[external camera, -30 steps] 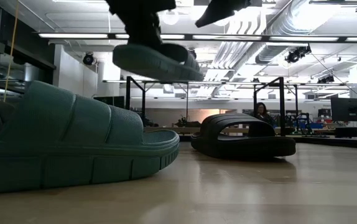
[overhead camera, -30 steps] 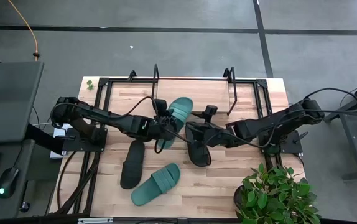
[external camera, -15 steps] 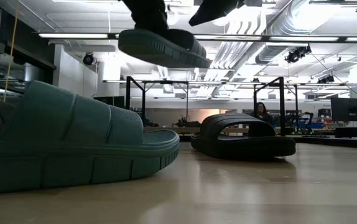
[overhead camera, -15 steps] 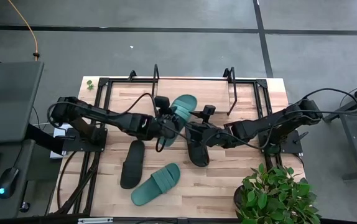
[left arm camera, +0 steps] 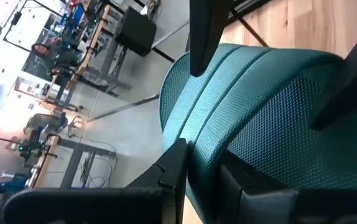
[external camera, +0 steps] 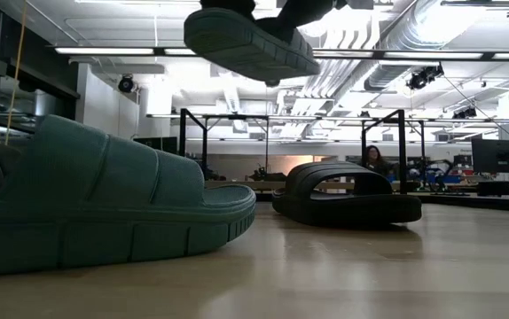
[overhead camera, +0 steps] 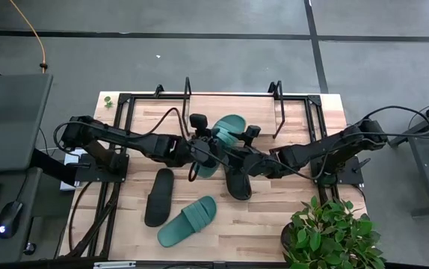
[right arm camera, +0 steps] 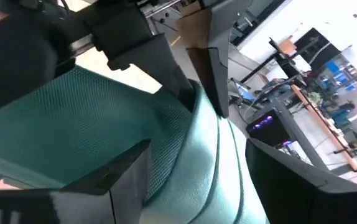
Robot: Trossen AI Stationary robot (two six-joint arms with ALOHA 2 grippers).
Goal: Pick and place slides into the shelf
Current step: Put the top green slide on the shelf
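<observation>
My right gripper grabs the teal slide's ribbed strap next, to carry that slide onto the shelf.
A teal slide with a ribbed strap is in the air over the table's middle, and in the low view it shows from below, tilted. My left gripper is shut on it. My right gripper is open, with its fingers on either side of the same slide. The second teal slide lies sole down on the table near the near edge. One black slide lies to its left. The other black slide lies under my right arm. The shelf stands along the far side. My left gripper pinches the teal slide by the ribbed strap at one long side, between its two fingers. It comes roughly level from the table's left. The slide is lifted clear and tilted. My right gripper straddles the strap side; whether it touches the slide, I cannot tell.
The shelf's black frame bars rise at the far edge and also show in the low view. A potted plant stands at the near right corner. Bare tabletop lies between the plant and the near teal slide.
My left gripper has carried the teal slide up and toward the table's right and far edge; in the low view the slide rose and shifted right. My right gripper has stayed nearly still, and its fingers now straddle the slide.
</observation>
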